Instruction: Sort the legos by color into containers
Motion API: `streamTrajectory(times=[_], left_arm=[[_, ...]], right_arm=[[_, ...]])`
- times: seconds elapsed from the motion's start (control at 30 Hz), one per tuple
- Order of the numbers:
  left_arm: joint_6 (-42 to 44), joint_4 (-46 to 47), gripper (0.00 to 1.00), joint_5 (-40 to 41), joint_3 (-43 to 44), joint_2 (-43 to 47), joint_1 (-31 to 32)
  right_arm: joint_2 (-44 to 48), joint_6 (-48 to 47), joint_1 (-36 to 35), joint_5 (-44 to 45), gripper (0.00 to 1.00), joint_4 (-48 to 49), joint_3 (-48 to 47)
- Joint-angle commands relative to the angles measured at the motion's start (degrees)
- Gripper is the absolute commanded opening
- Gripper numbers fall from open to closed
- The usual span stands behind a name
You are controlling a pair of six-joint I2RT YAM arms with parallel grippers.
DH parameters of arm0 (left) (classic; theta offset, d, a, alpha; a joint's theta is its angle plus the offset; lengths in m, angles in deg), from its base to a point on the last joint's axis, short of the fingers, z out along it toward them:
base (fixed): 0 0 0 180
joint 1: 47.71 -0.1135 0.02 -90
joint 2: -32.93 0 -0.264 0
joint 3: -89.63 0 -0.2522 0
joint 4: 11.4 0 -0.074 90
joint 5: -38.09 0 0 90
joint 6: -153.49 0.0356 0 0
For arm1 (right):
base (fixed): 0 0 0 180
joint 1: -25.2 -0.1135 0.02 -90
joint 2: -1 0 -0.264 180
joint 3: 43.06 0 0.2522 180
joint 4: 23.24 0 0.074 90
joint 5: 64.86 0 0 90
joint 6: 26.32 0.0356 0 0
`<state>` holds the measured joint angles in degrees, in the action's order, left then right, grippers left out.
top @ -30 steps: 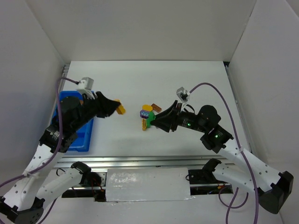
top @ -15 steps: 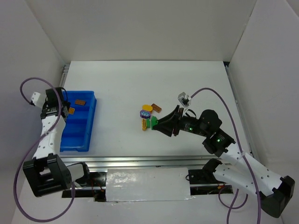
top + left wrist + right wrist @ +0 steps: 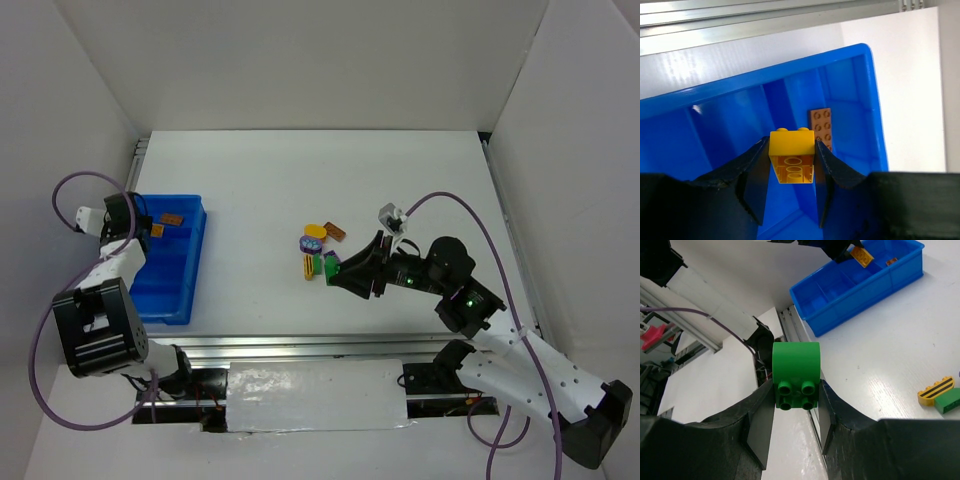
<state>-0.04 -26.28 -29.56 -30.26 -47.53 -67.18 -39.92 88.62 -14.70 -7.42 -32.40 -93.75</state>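
Observation:
The yellow brick is hanging over the inside of the blue tray and would land there, so I need to open my left gripper now.
My left gripper [image 3: 150,228] is shut on a yellow brick [image 3: 791,156] and holds it over the far end of the blue tray [image 3: 190,262]. A brown-orange brick [image 3: 821,127] lies in the compartment beneath, also seen from above [image 3: 172,217]. My right gripper [image 3: 335,268] is shut on a green brick [image 3: 795,374], held well above the table beside the loose pile. The pile holds a yellow brick [image 3: 315,230], a brown-orange brick [image 3: 335,232], a purple brick [image 3: 310,243], a yellow striped brick [image 3: 936,390] and another green brick [image 3: 948,402].
The tray [image 3: 860,285] sits at the table's left edge by the white side wall. A metal rail runs along the near edge [image 3: 300,345]. White walls enclose the table on three sides.
My left arm has swung from the table's middle out to the tray's far end, carrying the yellow brick. My right gripper has drawn slightly nearer with the green brick.

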Motion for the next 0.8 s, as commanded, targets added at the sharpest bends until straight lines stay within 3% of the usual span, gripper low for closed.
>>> streamTrajectory(times=[0.0,0.13,0.2,0.23,0.27,0.4,0.57,0.67,0.7,0.77], left_arm=[[-2.5,6.7,0.00,-1.4,0.6,-1.5,-0.2],[-3.4,8.1,0.09,-0.7,-2.4,-0.6,-0.1],[-3.8,8.7,0.25,-0.6,-4.2,1.0,-0.1],[-4.0,8.2,0.39,0.1,-4.2,1.4,0.0],[-4.4,7.5,0.44,0.5,-4.0,2.1,-0.1],[-4.1,5.0,0.58,0.9,-3.0,4.5,-0.1],[-4.1,4.0,0.69,0.9,-3.3,9.3,-0.1],[-4.5,1.3,0.95,0.3,-2.0,11.0,-0.1],[-4.4,-0.4,1.00,0.2,-1.4,11.6,-0.1],[-3.1,-3.5,1.00,-0.8,0.5,13.3,0.0]], right_arm=[[0.8,-1.7,0.3,-1.4,0.00,0.5,0.2],[0.6,-1.9,0.3,-1.1,0.00,0.6,0.1],[-0.1,-1.9,0.3,-1.4,0.00,0.8,-0.2],[-0.3,-1.8,0.3,-1.5,0.00,1.1,-0.2],[-0.8,-1.7,0.3,-1.6,0.00,1.2,-0.3],[-1.6,-1.7,0.3,-1.6,0.00,0.9,-0.9],[-2.5,-1.3,0.3,-1.2,0.00,1.3,-1.3],[-3.4,-1.0,0.2,-1.3,0.00,1.6,-1.8],[-4.0,-0.9,0.3,-1.3,0.00,1.6,-2.0],[-4.7,-0.3,0.3,-0.9,0.00,1.9,-2.4]])
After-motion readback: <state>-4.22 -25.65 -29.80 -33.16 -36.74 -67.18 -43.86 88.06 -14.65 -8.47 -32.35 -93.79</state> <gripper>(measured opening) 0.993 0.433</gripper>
